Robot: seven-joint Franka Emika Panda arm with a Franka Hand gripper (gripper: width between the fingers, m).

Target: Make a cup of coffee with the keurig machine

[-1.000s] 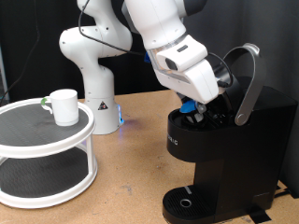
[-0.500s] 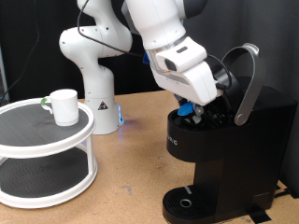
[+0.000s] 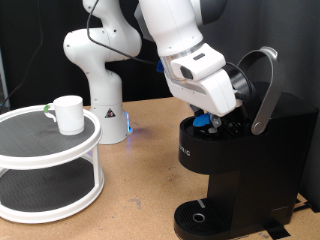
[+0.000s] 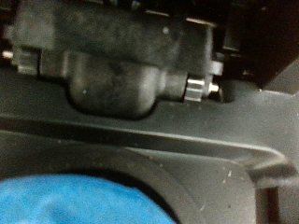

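My gripper has the blue pod in the rim of the pod chamber [image 3: 212,130] [image 4: 140,161], and the pod would stay in there, so my gripper should open now.
The keurig machine [image 3: 245,165] stands at the exterior view's right with its grey lid handle [image 3: 265,85] raised and the pod chamber open. My gripper [image 3: 208,120] reaches down into that chamber; its fingers are hidden behind the white hand. A small blue pod [image 3: 203,123] shows at the fingertips, at the chamber's rim. In the wrist view the blue pod [image 4: 75,201] fills one corner, close below the machine's black inner parts [image 4: 131,65]; no fingers show there. The white cup [image 3: 68,113] stands upright on the top shelf of a round white rack, far from the gripper.
The two-shelf white rack [image 3: 30,150] occupies the exterior view's left. The robot's white base [image 3: 100,90] stands behind it on the brown table. The machine's round drip tray [image 3: 200,217] has nothing on it. A black curtain backs the scene.
The hand has sunk slightly, down and to the exterior view's right, carrying the blue pod lower towards the open chamber. The cup and rack have not moved.
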